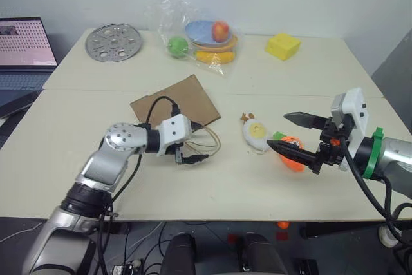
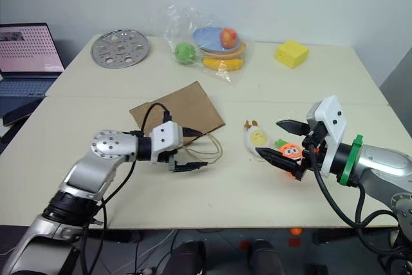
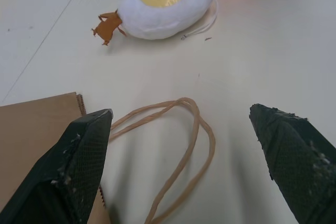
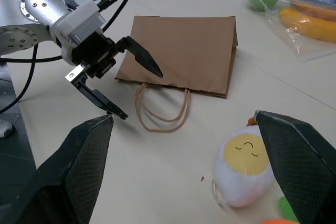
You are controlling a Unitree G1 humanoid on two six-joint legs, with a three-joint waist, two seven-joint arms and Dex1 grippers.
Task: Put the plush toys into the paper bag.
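Observation:
The brown paper body point(image 1: 183, 99) of the bag lies flat against the table, so my left gripper needs to grab the bag next by its thin loop handle point(image 1: 217, 142) sticking out.
The brown paper bag point(image 1: 175, 101) lies flat on the table, its loop handles point(image 3: 178, 145) pointing toward the toys. My left gripper point(image 1: 196, 149) hangs open just over those handles, one finger on each side, holding nothing. The white-and-yellow egg plush point(image 1: 255, 134) lies right of the bag. Beside it is the orange carrot plush point(image 2: 290, 151), partly hidden behind my right gripper's lower finger. My right gripper point(image 1: 278, 131) stands open, pointing left toward the egg point(image 4: 242, 169) with nothing between its fingers.
At the back of the table sit a clear plastic bag of fruit and plates point(image 1: 199, 40), a yellow block point(image 1: 283, 46) and a perforated metal disc point(image 1: 114, 42). A laptop point(image 1: 22, 46) stands at the far left. Bare tabletop lies in front of the bag and toys.

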